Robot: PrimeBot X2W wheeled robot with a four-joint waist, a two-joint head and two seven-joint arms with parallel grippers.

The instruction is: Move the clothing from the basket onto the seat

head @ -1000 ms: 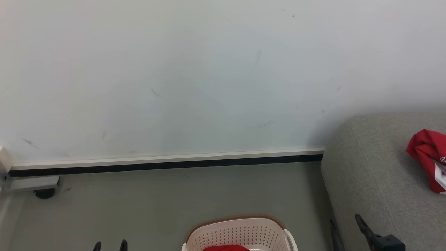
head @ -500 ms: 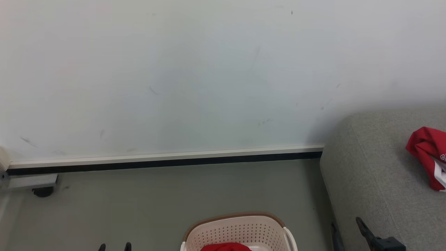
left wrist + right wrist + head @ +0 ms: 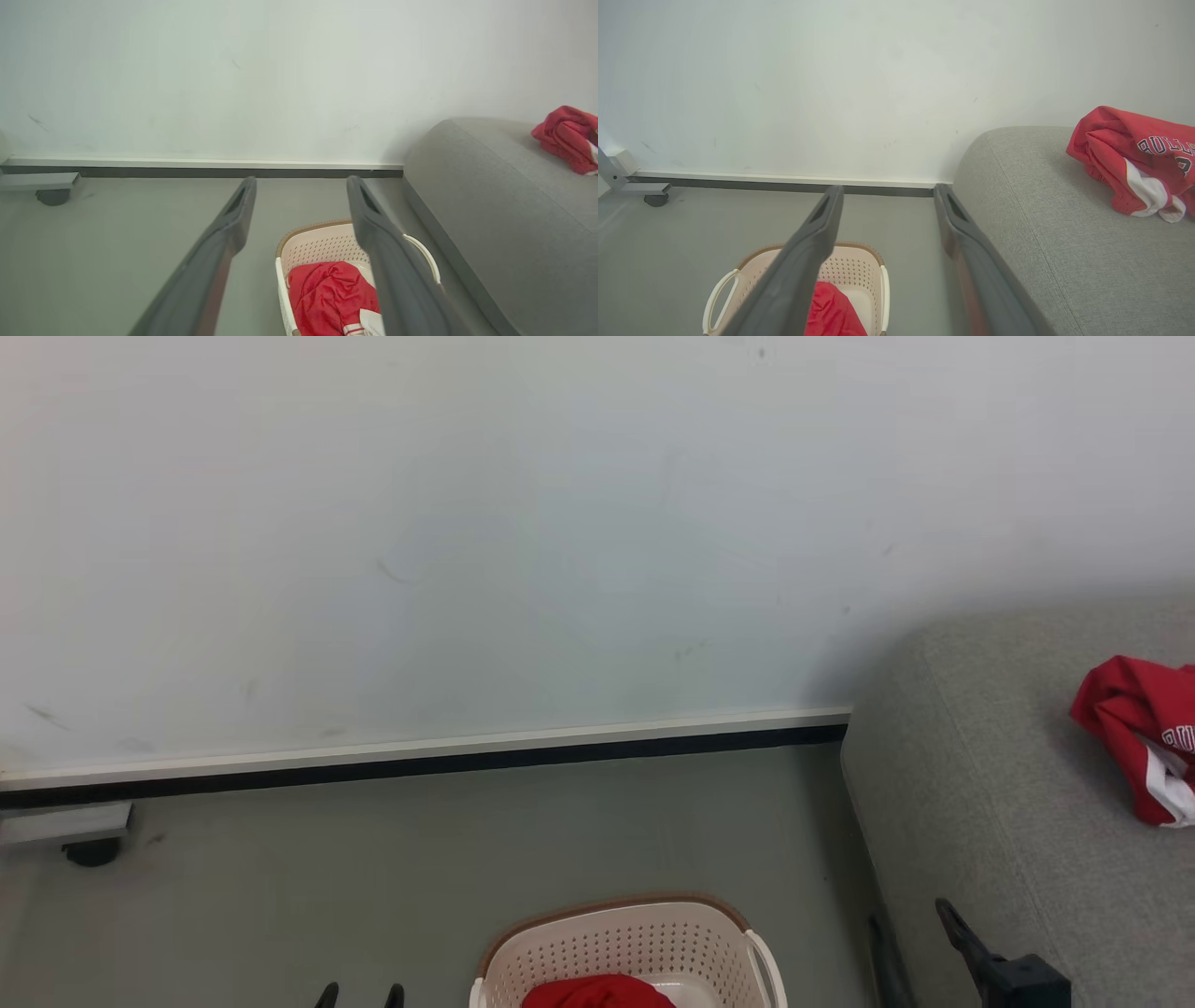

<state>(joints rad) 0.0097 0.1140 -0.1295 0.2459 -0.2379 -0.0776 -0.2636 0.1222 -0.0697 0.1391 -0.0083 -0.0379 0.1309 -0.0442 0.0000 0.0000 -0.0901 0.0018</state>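
I should next take hold of the red garment in the basket by its bunched red folds with my left gripper, because its white part [image 3: 371, 322] lies flat.
The cream basket [image 3: 616, 943] stands on the floor at the bottom of the head view, with red clothing [image 3: 597, 992] inside. From the left wrist, that clothing [image 3: 331, 298] shows a white cloth part [image 3: 371, 322] at its near end. Another red garment [image 3: 1130, 728] with dark lettering lies on the grey seat [image 3: 1008, 784] to the right. My left gripper [image 3: 359, 994] is open and empty, just left of the basket; in its wrist view, the right finger crosses in front of the basket [image 3: 322, 238]. My right gripper [image 3: 887, 191] is open and empty above the gap between basket [image 3: 854, 266] and seat [image 3: 1064, 233].
A white wall with a pale and dark baseboard [image 3: 420, 761] closes the far side. A metal frame foot on a caster [image 3: 89, 849] sits at the far left. Grey floor [image 3: 467, 859] stretches between wall and basket. The seat's rounded corner reaches close to the basket's right handle.
The head camera has shifted, sliding the whole picture up and left. Against the basket, my left fingertips have come closer from the left. Both grippers stay open.
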